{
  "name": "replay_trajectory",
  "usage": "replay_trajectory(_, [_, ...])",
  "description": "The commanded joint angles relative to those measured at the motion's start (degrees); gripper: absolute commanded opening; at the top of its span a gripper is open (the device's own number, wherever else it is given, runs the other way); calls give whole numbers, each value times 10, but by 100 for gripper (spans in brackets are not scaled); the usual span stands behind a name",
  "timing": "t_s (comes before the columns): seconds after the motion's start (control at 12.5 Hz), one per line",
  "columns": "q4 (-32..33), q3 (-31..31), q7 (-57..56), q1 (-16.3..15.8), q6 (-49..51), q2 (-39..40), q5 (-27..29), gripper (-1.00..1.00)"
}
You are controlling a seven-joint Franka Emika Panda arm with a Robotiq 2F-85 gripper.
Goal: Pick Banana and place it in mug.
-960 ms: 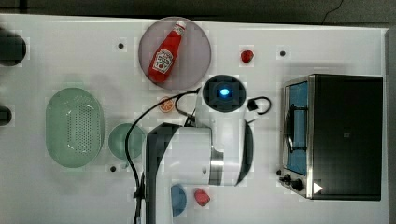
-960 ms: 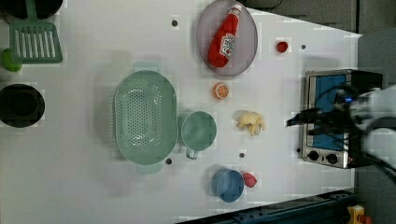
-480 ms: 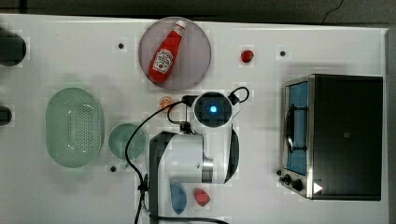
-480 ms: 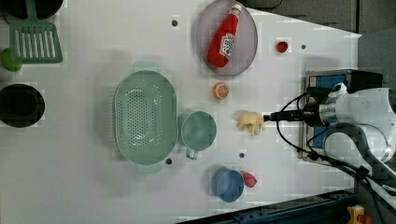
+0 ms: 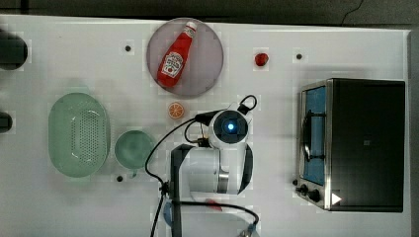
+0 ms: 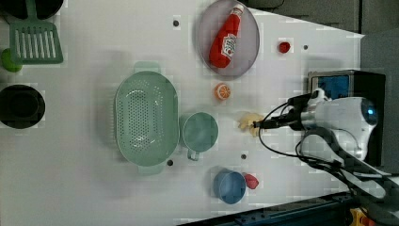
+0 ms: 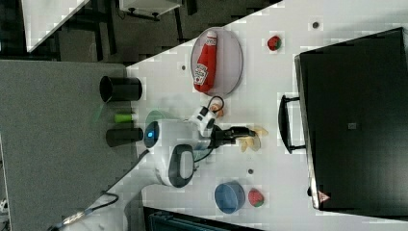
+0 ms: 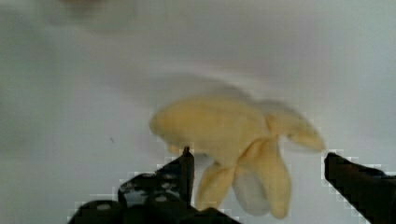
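Observation:
I will next grab the banana by its peeled end (image 6: pixel 257 125) to put the banana in the mint-green mug (image 6: pixel 200 133).
The banana (image 6: pixel 247 122) is a pale yellow toy with peel flaps, lying on the white table to the left view's right of the mint-green mug (image 6: pixel 200 133). My gripper (image 6: pixel 258 125) has come in low and reaches the banana's right side in the left view. In the wrist view the gripper (image 8: pixel 259 161) is open, one black fingertip (image 8: pixel 186 164) on either side of the banana (image 8: pixel 224 133), not pressing it. The right view shows the banana (image 7: pixel 253 140) just past the gripper (image 7: pixel 246 132). From the top view the mug (image 5: pixel 133 149) stands upright and the arm covers the banana.
An orange slice (image 6: pixel 222 91) lies close behind the banana. A ketchup bottle (image 6: pixel 226 38) rests on a grey plate (image 6: pixel 251 56). The green basket (image 6: pixel 147 117) sits beside the mug. A blue cup (image 6: pixel 229 186) and a strawberry (image 6: pixel 251 181) stand nearer the front edge. A toaster oven (image 5: pixel 356 143) is at the top view's right.
The arm has lowered, bringing the open gripper down to the banana. The banana and mug have stayed put.

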State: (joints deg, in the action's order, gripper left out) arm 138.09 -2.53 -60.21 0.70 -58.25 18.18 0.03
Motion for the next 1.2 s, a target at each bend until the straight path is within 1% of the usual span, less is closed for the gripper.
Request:
replay_trajectory(0.08, [-4,4,-35,7,-35,31,-6,100])
replay_trajectory(0.24, [-4,4,-35,7,-62,44,-6,100])
replay_trajectory(0.32, [-3,4,-35,7,-62,46,-6,93])
replay_trajectory(0.56, [-7,3,-35,7,-63,44,-6,18])
replay_trajectory(0.64, [-7,4,-35,7,-63,41,-5,-4])
replay_trajectory(0.72, [-8,4,-35,7,-63,36,-5,-25])
replay_trajectory(0.8, [-8,3,-35,7,-60,27,-5,-37])
replay_trajectory(1.04, [-7,-2,-34,8,-25,-25,-5,-37])
replay_trajectory(1.2, [-12,-10,-34,9,46,-90,-5,-37])
